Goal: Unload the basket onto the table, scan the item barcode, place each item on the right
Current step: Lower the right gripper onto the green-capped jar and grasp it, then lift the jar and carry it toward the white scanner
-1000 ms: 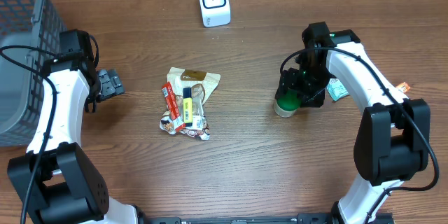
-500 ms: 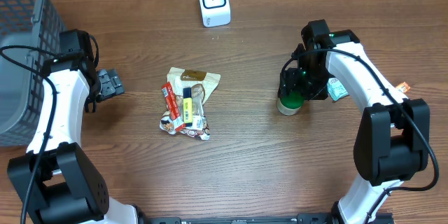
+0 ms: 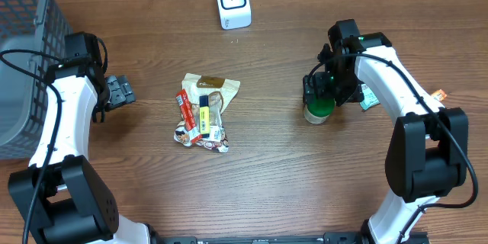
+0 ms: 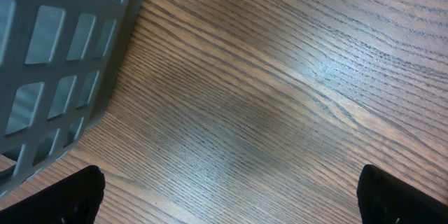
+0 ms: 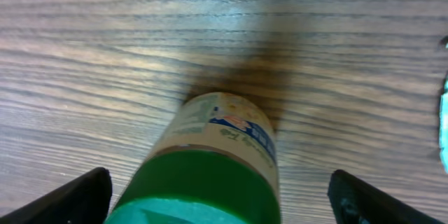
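Note:
My right gripper must go down about 3 cm and back toward my base about 1 cm before closing on the jar: its fingers are still short of the jar's sides in the overhead view.
The item, a jar (image 3: 318, 111) with a green lid and a beige label, stands upright on the table at the right. My right gripper (image 3: 329, 90) hovers over it, open. In the right wrist view the jar (image 5: 225, 134) sits between the two fingertips of the right gripper (image 5: 220, 199), with a gap on each side. The white barcode scanner (image 3: 232, 1) stands at the back centre. At the left, my left gripper (image 3: 122, 91) is open and holds nothing. The left wrist view shows only bare wood between the tips of the left gripper (image 4: 231, 201).
A pile of snack packets (image 3: 203, 113) lies in the middle of the table. A grey mesh basket (image 3: 23, 42) stands at the far left, and its corner (image 4: 63, 63) shows in the left wrist view. A teal packet (image 3: 369, 97) lies behind the right arm.
The right gripper's jaws have spread wide and let go of the jar, which now stands free. The gripper has shifted slightly toward the back. The left arm has not moved.

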Robot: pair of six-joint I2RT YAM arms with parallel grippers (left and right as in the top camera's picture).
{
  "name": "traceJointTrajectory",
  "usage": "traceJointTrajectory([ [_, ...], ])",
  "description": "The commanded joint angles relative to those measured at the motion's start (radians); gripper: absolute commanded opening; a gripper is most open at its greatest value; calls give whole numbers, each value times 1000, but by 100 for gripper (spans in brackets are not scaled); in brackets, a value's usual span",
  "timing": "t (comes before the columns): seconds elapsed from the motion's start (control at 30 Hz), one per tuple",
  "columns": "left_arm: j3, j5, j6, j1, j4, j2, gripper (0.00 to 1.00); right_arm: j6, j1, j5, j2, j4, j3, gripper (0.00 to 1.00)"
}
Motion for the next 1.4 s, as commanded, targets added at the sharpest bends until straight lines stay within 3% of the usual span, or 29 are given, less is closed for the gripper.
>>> traceJointTrajectory([
  [0.0,15,-14,11,-1,-2,-20,100,56,5,60,-68,-10,26,100],
  [0.17,15,-13,11,-1,-2,-20,100,109,41,76,-156,-13,26,100],
  [0.37,15,-13,11,-1,-2,-20,100,148,131,280,-175,-7,24,100],
  [0.53,15,-14,11,-1,-2,-20,100,148,141,229,-171,17,24,100],
  [0.63,15,-13,11,-1,-2,-20,100,162,129,229,-171,3,24,87],
  [0.77,15,-13,11,-1,-2,-20,100,186,120,218,-170,-12,2,87],
  [1.37,15,-13,11,-1,-2,-20,100,128,121,242,-151,277,-276,89],
])
